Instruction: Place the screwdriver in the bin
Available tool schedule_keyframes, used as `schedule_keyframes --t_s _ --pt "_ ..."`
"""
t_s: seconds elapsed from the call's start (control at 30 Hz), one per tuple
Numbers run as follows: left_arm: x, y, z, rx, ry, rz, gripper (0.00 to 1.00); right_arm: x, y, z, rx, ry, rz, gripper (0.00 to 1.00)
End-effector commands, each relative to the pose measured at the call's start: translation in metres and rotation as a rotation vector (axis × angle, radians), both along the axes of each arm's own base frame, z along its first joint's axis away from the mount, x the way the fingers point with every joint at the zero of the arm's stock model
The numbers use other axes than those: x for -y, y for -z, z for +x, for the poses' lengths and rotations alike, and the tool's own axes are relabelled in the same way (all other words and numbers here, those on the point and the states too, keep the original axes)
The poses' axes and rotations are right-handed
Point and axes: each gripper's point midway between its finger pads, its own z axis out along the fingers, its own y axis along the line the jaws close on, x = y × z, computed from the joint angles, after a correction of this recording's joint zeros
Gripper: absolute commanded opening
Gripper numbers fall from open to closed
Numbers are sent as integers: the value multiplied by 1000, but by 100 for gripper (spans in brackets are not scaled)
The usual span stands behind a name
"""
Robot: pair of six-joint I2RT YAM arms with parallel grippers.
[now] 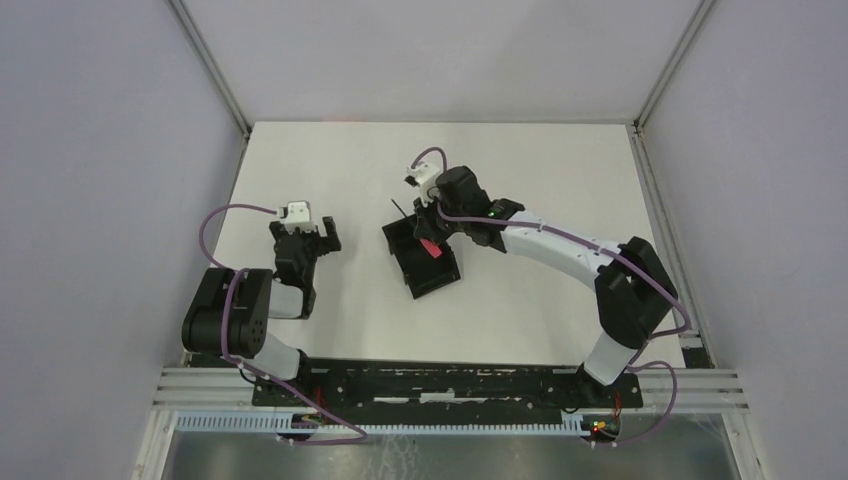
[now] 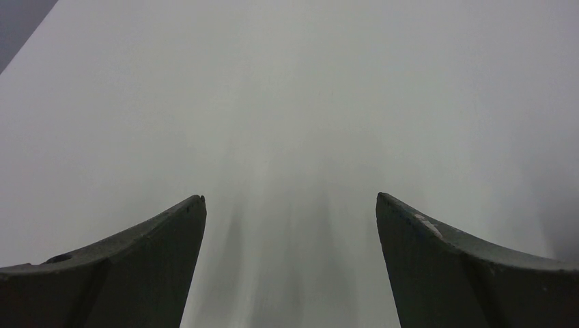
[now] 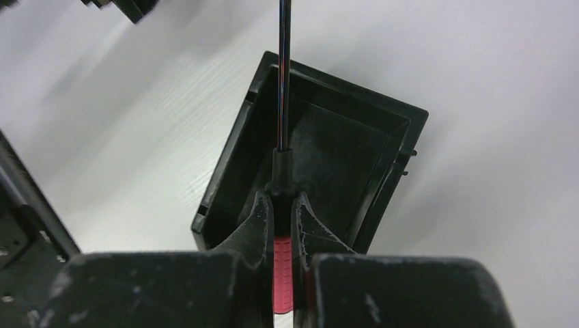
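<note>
The screwdriver would catch on the bin's far side, where its stem sticks out, if I let go now; my right gripper must lower it about 7 cm and move it about 2 cm back toward my base first, then release it.
My right gripper is shut on the screwdriver, gripping its black neck just ahead of the red handle; the thin black shaft points forward past the bin's far wall. The black bin lies right below the jaws on the white table. In the top view the right gripper hovers over the bin at mid table, and the red handle of the screwdriver shows above the bin's inside. My left gripper is open and empty, left of the bin; the left wrist view shows its fingers spread over bare table.
The white table is walled by grey panels at the back and both sides. A metal rail runs along the near edge by the arm bases.
</note>
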Motion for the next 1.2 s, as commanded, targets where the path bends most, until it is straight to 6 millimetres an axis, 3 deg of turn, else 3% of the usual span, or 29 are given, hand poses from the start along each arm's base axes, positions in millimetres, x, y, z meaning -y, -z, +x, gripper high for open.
schedule_keyframes --t_s 0.0,0.3,0.33,0.43,0.5,0.57,0.77,0.8,0.87,0.9,1.03,1.17 --pt "0 -13 5 51 4 15 100 -8 23 11 131 -77 -74 0" --pt "1 -13 5 51 4 15 100 9 64 -7 116 -114 -163 1" --pt "1 -13 5 51 5 15 100 9 68 -8 105 -117 -173 9" --pt "0 -13 5 51 4 14 100 5 70 -10 78 -115 -161 49" --pt "0 -13 5 51 4 14 100 1 60 -7 86 -99 -136 56" --pt "0 -12 5 51 3 14 100 0 43 -2 89 -39 -100 57" --pt "0 -13 5 51 3 15 100 -2 -25 2 183 15 35 66" --pt "0 -12 5 51 4 15 100 -1 -37 1 202 15 56 72" --pt "0 -13 5 51 3 15 100 5 -58 2 244 33 73 98" --pt "0 -13 5 51 2 15 100 10 -67 2 267 45 75 98" --pt "0 -13 5 51 4 15 100 47 -102 6 415 155 54 98" --pt "1 -13 5 51 3 13 100 116 -106 15 551 391 -33 98"
